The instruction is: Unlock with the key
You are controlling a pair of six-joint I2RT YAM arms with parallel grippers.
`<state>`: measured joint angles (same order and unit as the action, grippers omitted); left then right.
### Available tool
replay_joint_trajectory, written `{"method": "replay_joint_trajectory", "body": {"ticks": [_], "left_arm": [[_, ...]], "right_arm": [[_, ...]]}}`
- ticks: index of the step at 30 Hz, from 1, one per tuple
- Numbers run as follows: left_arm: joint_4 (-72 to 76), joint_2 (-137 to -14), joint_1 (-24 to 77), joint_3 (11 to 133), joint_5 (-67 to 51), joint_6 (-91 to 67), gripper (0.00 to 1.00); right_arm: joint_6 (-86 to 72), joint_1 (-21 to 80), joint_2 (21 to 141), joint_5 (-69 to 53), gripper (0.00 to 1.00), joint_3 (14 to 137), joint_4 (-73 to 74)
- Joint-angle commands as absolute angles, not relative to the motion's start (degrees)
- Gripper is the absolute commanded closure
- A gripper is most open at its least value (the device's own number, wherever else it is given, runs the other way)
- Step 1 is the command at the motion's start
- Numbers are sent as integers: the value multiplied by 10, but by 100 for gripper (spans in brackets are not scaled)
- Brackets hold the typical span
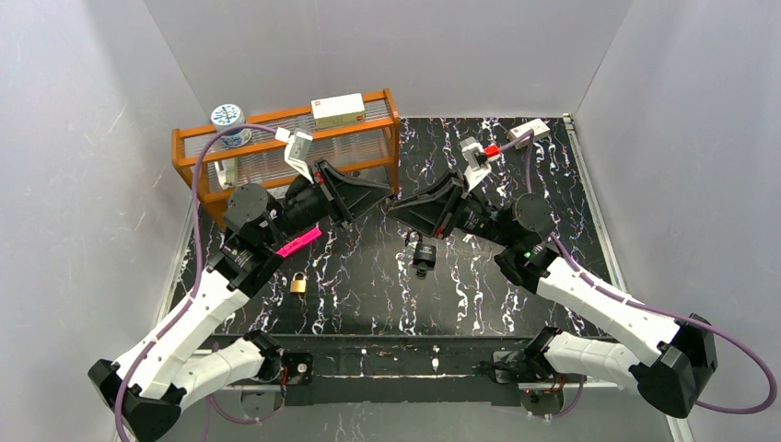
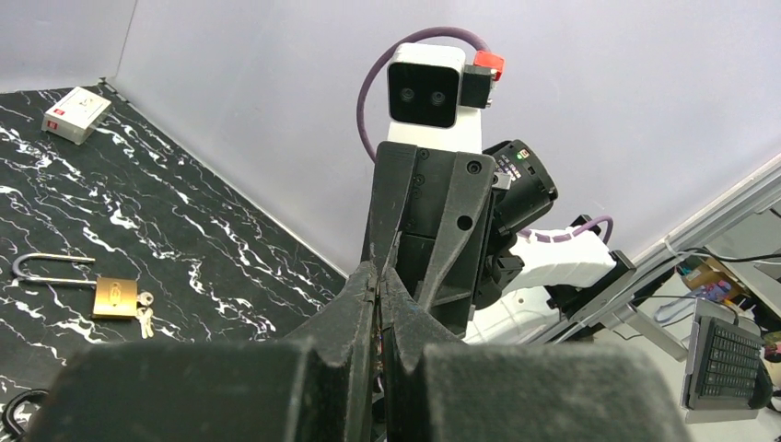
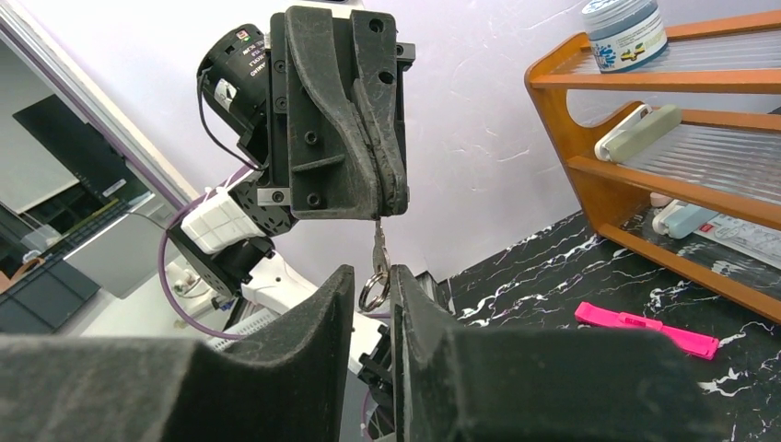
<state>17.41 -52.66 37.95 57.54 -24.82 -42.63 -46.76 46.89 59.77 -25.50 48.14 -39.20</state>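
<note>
The silver key's opposite end should stay free to unlock the padlock, so the robot's right gripper will next grab the key by its key ring end (image 3: 376, 287).
My left gripper (image 1: 387, 195) and right gripper (image 1: 396, 205) meet tip to tip above the middle of the black marble table. In the right wrist view my left gripper (image 3: 391, 198) is shut on a small silver key (image 3: 378, 241) that hangs down from its tips. The key ring (image 3: 372, 293) hangs between the slightly parted fingers of my right gripper (image 3: 373, 276) and touches the right one. In the left wrist view my left gripper (image 2: 379, 272) is pressed shut. A black padlock (image 1: 422, 254) lies on the table just below the grippers.
A brass padlock (image 1: 298, 284) lies near my left arm. Another brass padlock (image 2: 112, 296) with keys (image 2: 144, 315) shows in the left wrist view. There is also a pink tool (image 1: 299, 242), a wooden shelf (image 1: 193, 147) at the back left and a white box (image 1: 529, 133) at the back right.
</note>
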Motion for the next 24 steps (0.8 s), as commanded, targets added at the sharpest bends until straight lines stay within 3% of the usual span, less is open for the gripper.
{"method": "replay_joint_trajectory", "body": {"ticks": [1,5,9,13,20,24], "left_arm": [[195,-512,377,572,-242,-426,100],[199,-513,378,569,-246,-429,100],[204,-515,378,568,-252,-432,100],[210,-516,377,565,-255,-435,100],[215,-516,377,563,-256,-438,100],[217,-515,378,558,-258,-440,100]], "right_arm": [[-468,467,592,-260,76,489,-427],[-468,467,592,-255,84,490,-427],[-467,467,593,-246,67,494,-427],[-465,467,597,-243,64,501,-430],[-465,467,601,-247,88,502,-433],[-463,466,598,-240,91,501,-432]]}}
